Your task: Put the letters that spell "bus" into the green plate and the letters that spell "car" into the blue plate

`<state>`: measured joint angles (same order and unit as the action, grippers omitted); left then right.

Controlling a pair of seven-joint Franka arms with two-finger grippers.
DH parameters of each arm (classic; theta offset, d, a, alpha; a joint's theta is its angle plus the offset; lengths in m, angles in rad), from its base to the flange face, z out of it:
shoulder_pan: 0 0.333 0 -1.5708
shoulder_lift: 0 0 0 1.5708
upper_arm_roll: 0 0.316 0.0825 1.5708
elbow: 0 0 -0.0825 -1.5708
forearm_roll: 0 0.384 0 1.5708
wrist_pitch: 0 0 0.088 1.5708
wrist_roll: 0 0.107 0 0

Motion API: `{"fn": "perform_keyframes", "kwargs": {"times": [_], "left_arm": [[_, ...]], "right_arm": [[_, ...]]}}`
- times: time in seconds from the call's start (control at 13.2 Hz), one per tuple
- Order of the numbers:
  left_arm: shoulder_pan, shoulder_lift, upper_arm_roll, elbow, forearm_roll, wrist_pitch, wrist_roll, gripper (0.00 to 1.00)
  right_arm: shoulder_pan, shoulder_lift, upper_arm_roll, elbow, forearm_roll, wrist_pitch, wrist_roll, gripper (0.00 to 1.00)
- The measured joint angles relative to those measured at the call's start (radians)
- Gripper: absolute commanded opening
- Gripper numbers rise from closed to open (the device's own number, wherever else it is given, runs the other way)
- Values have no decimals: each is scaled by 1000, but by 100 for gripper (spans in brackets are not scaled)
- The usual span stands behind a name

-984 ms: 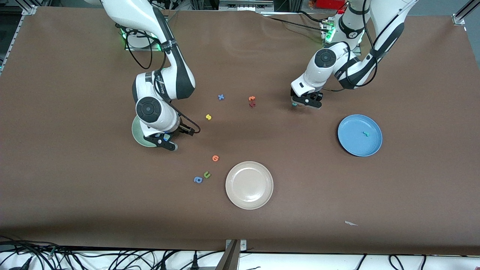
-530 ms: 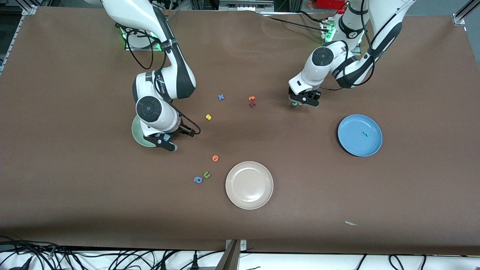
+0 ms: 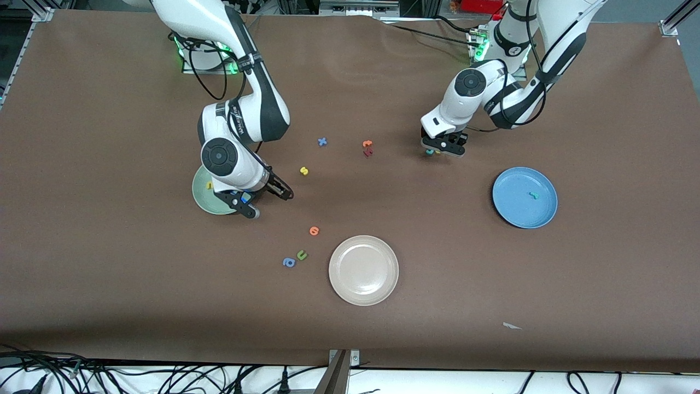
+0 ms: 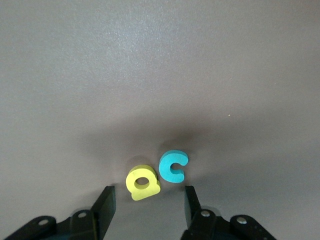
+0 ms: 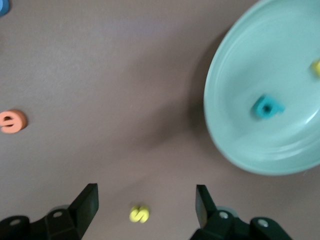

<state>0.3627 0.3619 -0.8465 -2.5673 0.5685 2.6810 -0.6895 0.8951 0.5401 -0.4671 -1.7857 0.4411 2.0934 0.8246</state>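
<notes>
My right gripper should grab the yellow s by its curved body (image 3: 303, 171) next. Then it can complete "bus" in the green plate (image 3: 203, 198).
The green plate (image 3: 203, 198) holds a yellow u (image 3: 208, 186) and a teal-blue b (image 5: 267, 107). My right gripper (image 3: 249, 209) hangs open over the table beside that plate's rim. Its view shows the yellow s (image 5: 139, 214) below and between its fingers (image 5: 89, 202). That s (image 3: 304, 171) lies on bare table. My left gripper (image 4: 148, 207) is open and low over a yellow a (image 4: 143, 183) and a teal c (image 4: 173, 166), which lie side by side just past its fingertips. The blue plate (image 3: 511, 210) holds the teal-green r (image 3: 533, 194).
A beige-white plate (image 3: 363, 270) sits nearer the camera. An orange letter (image 3: 314, 231), an olive u (image 3: 301, 254) and a blue a (image 3: 289, 262) lie beside it. A blue x (image 3: 322, 142) and orange and red letters (image 3: 367, 148) lie mid-table.
My right wrist has turned and shifted off the green plate toward the yellow s, uncovering the yellow u. My left gripper moved slightly toward the right arm's end, then held still.
</notes>
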Motion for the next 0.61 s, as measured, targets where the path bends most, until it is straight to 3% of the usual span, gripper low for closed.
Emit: {"fn": "perform_keyframes", "kwargs": {"times": [0.23, 0.61], "left_arm": [[0, 0, 0, 0, 0, 0, 1, 55], [9, 0, 1, 4, 0, 0, 10, 54]], "right_arm": [[34, -24, 16, -46, 20, 49, 91, 84], [171, -23, 24, -218, 20, 298, 180, 80]]}}
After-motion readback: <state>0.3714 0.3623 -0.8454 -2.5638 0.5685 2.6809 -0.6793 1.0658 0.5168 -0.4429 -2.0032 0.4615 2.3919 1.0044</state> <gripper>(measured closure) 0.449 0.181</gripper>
